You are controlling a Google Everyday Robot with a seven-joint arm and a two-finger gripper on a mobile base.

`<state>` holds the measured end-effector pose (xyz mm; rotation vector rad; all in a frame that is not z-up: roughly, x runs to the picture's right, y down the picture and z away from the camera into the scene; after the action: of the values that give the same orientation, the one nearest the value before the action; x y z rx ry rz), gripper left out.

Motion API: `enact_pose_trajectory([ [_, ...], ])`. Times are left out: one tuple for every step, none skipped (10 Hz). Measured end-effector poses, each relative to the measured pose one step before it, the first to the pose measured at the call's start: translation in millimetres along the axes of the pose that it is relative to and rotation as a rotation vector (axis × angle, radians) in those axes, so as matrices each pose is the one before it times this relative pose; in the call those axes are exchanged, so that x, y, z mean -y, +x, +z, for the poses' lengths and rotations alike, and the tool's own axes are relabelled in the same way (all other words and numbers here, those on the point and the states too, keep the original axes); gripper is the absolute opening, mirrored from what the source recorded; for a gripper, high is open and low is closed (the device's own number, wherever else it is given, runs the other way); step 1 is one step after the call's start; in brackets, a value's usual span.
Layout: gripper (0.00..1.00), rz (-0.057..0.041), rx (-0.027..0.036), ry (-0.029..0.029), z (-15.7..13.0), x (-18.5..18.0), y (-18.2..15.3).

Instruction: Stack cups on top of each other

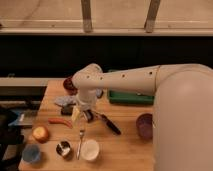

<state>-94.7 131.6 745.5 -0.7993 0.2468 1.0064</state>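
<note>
The shiny metal cup needs to be stacked with the light blue cup. My gripper should grab it by its rim next.
Three cups stand in a row near the table's front left edge: a light blue cup, a shiny metal cup with a dark inside, and a white cup. None is stacked on another. My white arm reaches in from the right and bends down over the middle left of the table. My gripper hangs there, open, with nothing in it. It is behind the metal and white cups, well apart from them.
A fork lies between the metal and white cups. A black-handled knife, a red pepper, an orange fruit and a grey cloth lie around the gripper. Further off are a purple bowl, a dark red bowl and a green tray.
</note>
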Motion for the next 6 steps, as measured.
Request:
enact_pose_trajectory([
  [0.80, 0.00157, 0.00014, 0.00008, -0.14, 0.80, 0.43],
  [0.80, -0.00261, -0.00023, -0.00097, 0.13, -0.64, -0.53],
  [0.80, -0.00971, -0.00603, -0.00594, 1.49, -1.64, -0.76],
  [0.80, -0.01491, -0.01786, -0.00489, 6.79, -4.34, 0.45],
  [0.80, -0.02182, -0.00653, -0.00897, 6.85, -11.90, -2.60],
  [0.80, -0.02731, -0.00231, -0.01391, 7.70, -18.76, -0.54],
])
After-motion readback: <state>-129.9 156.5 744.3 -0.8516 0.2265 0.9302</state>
